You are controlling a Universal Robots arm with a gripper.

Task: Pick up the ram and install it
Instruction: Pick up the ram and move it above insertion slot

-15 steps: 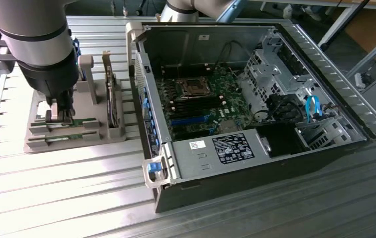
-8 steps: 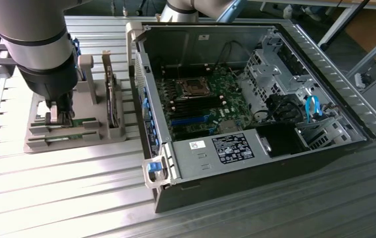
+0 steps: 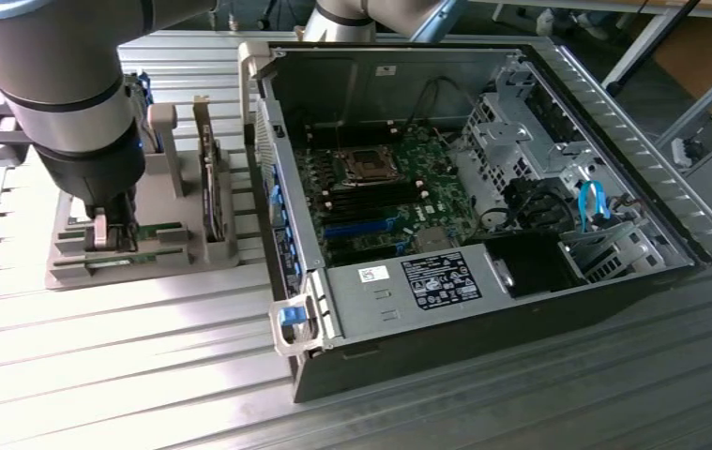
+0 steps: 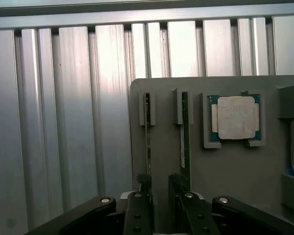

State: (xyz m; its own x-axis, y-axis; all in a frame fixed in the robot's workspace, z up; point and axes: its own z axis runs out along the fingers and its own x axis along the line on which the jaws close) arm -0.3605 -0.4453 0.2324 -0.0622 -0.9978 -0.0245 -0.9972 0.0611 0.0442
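Observation:
My gripper grabs the ram (image 4: pixel 185 128) by the middle of its top edge next, since the holder's grey posts hold the ram at both ends.
The ram (image 4: pixel 185 128) is a thin green stick with a white label, standing on edge in a slot of the grey holder (image 4: pixel 225 171). A second thin stick (image 4: pixel 147 132) stands in the neighbouring slot. My gripper (image 4: pixel 160 185) is open and hangs low over the middle of these two slots. One dark fingertip (image 4: pixel 143 182) lines up with the second stick and the other with the ram. Nothing shows in the gap between them. In the exterior view my gripper (image 3: pixel 112 234) reaches down into the holder (image 3: pixel 81 272) at the exterior view's left.
An open computer case (image 3: pixel 656 202) lies at the exterior view's right, its green motherboard (image 3: pixel 425 192) facing up. A square silver processor (image 4: pixel 235 117) sits in a pocket of the holder. A flat part (image 3: pixel 214 192) stands on edge beside my gripper. The table (image 3: pixel 105 366) is ribbed aluminium.

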